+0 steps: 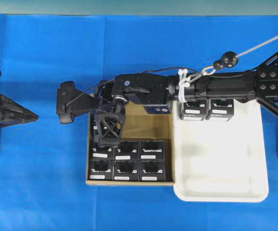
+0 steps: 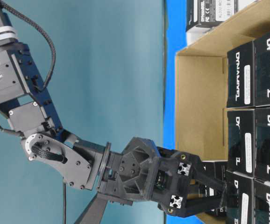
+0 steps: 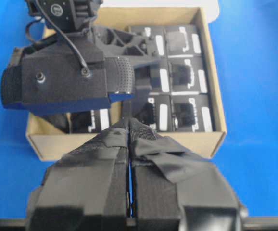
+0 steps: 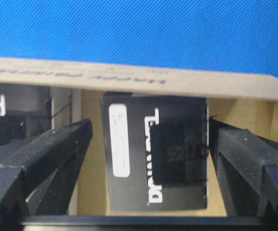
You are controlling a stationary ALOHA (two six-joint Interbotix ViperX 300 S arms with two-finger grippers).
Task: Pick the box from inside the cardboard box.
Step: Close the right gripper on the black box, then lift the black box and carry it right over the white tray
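Observation:
My right gripper should next grab the black box by the side along its label (image 4: 107, 150) and the opposite side to pick it, because the cardboard box's side (image 4: 153, 81) crowds one end of the black box.
The cardboard box (image 1: 148, 126) holds several black boxes with white labels (image 1: 128, 161) in rows. My right gripper (image 1: 105, 137) reaches across into its far-left corner and points down, open. In the right wrist view one box (image 4: 156, 154) lies between the fingers (image 4: 57, 154), with a gap on each side and the cardboard wall (image 4: 129, 79) just behind it. From table level the right gripper (image 2: 219, 193) has its tips down among the boxes (image 2: 247, 79). My left gripper (image 3: 129, 124) is shut and empty, left of the carton (image 3: 187, 143).
A white plastic tray (image 1: 221, 163) stands against the carton's right side, with two black boxes (image 1: 207, 109) at its far end. Blue cloth covers the table. The right arm spans the tray's far edge, and a cable runs up to the right.

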